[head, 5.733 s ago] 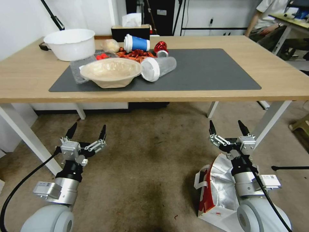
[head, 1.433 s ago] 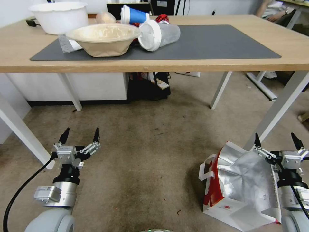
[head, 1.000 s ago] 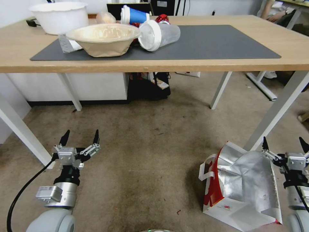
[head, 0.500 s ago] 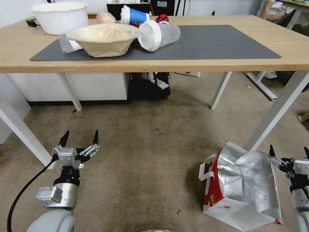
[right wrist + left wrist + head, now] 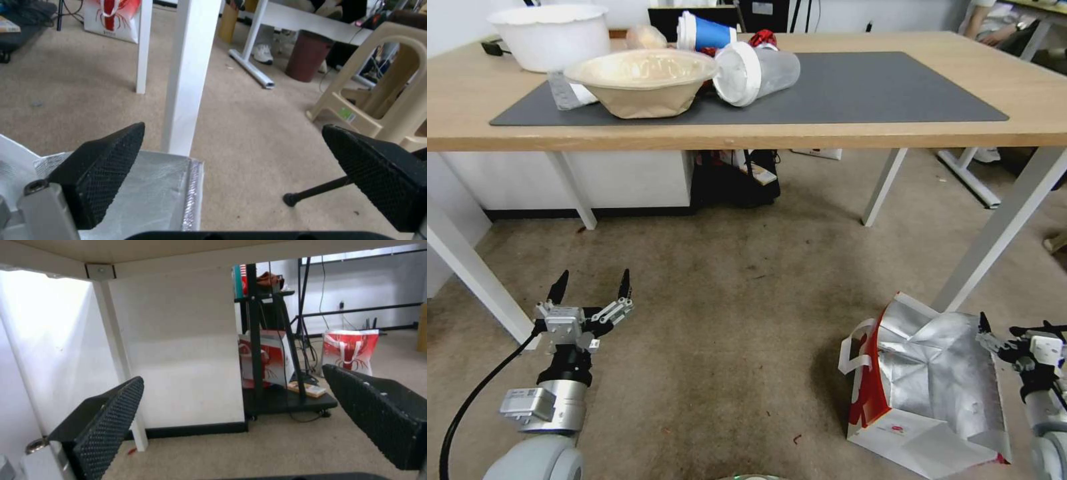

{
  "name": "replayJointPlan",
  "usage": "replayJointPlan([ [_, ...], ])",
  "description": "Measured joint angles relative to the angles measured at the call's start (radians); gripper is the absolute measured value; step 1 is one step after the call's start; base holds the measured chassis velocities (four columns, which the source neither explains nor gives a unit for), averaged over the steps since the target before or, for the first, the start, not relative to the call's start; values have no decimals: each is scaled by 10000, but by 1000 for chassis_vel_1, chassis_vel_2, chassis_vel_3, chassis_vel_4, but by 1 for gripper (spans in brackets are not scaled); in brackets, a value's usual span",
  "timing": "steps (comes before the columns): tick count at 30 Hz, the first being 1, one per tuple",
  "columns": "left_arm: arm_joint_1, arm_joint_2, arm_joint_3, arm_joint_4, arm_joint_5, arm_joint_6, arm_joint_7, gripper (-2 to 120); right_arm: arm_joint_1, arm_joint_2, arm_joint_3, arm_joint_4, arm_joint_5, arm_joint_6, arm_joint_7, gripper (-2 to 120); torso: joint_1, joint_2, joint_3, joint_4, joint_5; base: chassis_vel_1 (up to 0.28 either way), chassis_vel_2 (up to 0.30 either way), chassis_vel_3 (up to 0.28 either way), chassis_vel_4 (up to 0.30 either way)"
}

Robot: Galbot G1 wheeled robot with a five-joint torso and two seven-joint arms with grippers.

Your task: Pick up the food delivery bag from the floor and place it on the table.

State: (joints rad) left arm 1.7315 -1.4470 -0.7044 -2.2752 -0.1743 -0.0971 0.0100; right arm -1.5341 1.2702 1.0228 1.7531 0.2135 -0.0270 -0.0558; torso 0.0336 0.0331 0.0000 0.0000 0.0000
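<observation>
The bag's opening is far wider than my fingers, so my right gripper should next grab the bag by its thin foil-lined top edge (image 5: 996, 375).
The food delivery bag (image 5: 934, 380) lies slumped on the brownish floor (image 5: 727, 320) at the lower right, silver foil lining up, with a red side panel and white loop handles on its left. My right gripper (image 5: 1015, 327) is open and hovers at the bag's right edge, with one fingertip over the foil; the right wrist view has the bag's foil corner (image 5: 155, 186) under that finger of the right gripper (image 5: 232, 128). My left gripper (image 5: 594, 277) is open and empty, low over the floor at the left, and the left gripper (image 5: 232, 373) faces under the table (image 5: 747, 137).
A white table leg (image 5: 994, 240) stands just behind the bag, and is close ahead as the leg (image 5: 191, 66). A beige plastic stool (image 5: 382, 100) and a black stand foot (image 5: 311, 193) are to the right. Bowls and cups crowd the left of the grey mat (image 5: 860, 87).
The right gripper has slid rightward and lower along the bag's right edge, and has turned somewhat. The bag and the left arm have stayed put.
</observation>
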Motion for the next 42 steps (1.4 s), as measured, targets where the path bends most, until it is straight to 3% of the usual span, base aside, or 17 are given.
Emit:
replayJointPlan([
  [17,16,-17,8,53,146,-52,13,100,369,-122,-370,-590,297,-767,157,100,0,0,0,0,0,0,0,0,0],
  [20,16,-35,36,73,206,-86,16,100,410,-190,-444,-603,479,-998,218,96,1,1,0,0,0,0,0,0,0],
  [24,18,-71,46,151,306,-131,-13,100,444,-261,-545,-678,734,-1314,210,86,0,0,0,0,0,0,0,0,0],
  [27,15,-96,49,188,347,-135,-63,100,457,-261,-616,-793,831,-1492,150,69,1,0,0,0,0,0,0,0,0],
  [29,12,-101,53,188,351,-135,-67,100,458,-261,-627,-800,862,-1529,149,68,1,1,0,0,0,0,0,0,0],
  [30,7,-110,61,188,358,-135,-72,100,481,-257,-647,-855,895,-1578,148,61,0,1,0,0,-1,0,0,0,0],
  [40,-23,-2,55,202,370,-135,-76,100,521,-258,-666,-1172,900,-1354,124,26,0,1,0,0,0,0,0,0,0],
  [42,-27,35,55,238,362,-136,-75,100,520,-251,-644,-1191,891,-1262,116,14,0,1,0,0,0,0,0,0,0],
])
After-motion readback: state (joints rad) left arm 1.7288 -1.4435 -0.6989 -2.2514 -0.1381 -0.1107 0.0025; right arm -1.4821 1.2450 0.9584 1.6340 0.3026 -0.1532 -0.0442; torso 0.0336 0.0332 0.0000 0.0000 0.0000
